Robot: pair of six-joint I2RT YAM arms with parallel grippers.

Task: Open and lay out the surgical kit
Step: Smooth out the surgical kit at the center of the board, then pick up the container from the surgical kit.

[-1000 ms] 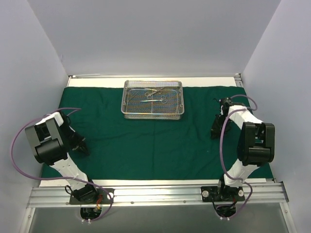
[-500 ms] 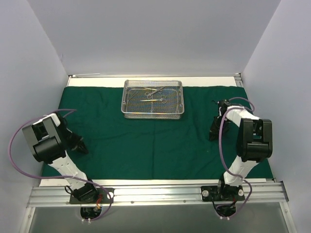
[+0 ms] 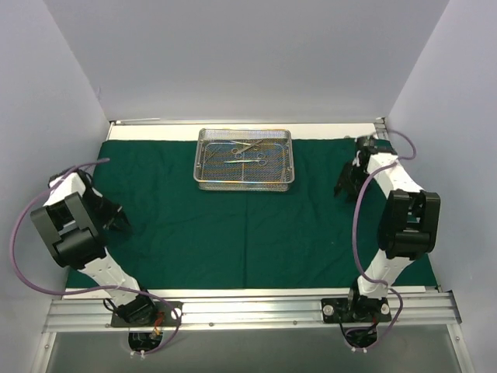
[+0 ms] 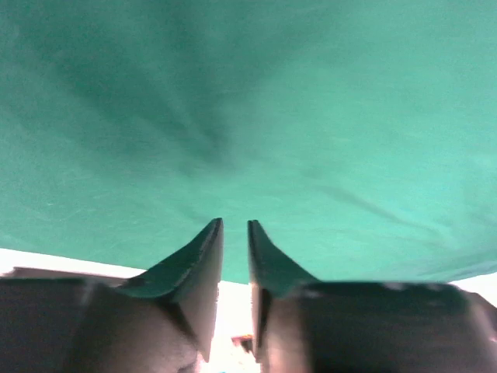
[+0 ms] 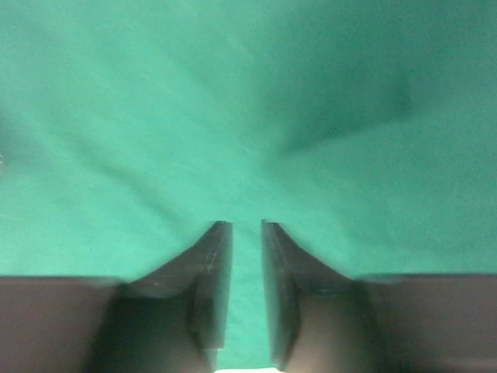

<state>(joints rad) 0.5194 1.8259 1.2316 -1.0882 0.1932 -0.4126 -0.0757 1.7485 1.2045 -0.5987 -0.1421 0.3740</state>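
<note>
My right gripper should next grab the wire-mesh tray (image 3: 245, 185) by the short-side rim that faces it, opposite my left gripper. Then the tray can be laid out level.
The surgical kit lies unwrapped. Its dark green drape (image 3: 248, 233) is spread flat over the table, and the silver wire-mesh tray (image 3: 245, 185) stands on the drape's far middle with several steel instruments (image 3: 247, 151) inside. My left gripper (image 3: 119, 220) hangs low over the drape's left edge; its jaws (image 4: 234, 224) are a narrow gap apart with nothing between them. Over the right part of the drape, my right gripper (image 3: 342, 186) is also slightly open (image 5: 246, 225), and only cloth shows beneath the gap.
White walls close in the table on the left, back and right. A bare strip of white tabletop (image 3: 233, 291) runs along the drape's near edge, ahead of the metal rail (image 3: 248, 311) that carries both arm bases.
Both grippers went from shut to slightly open. The left gripper moved left and away from the near edge. The right gripper moved toward the far right corner.
</note>
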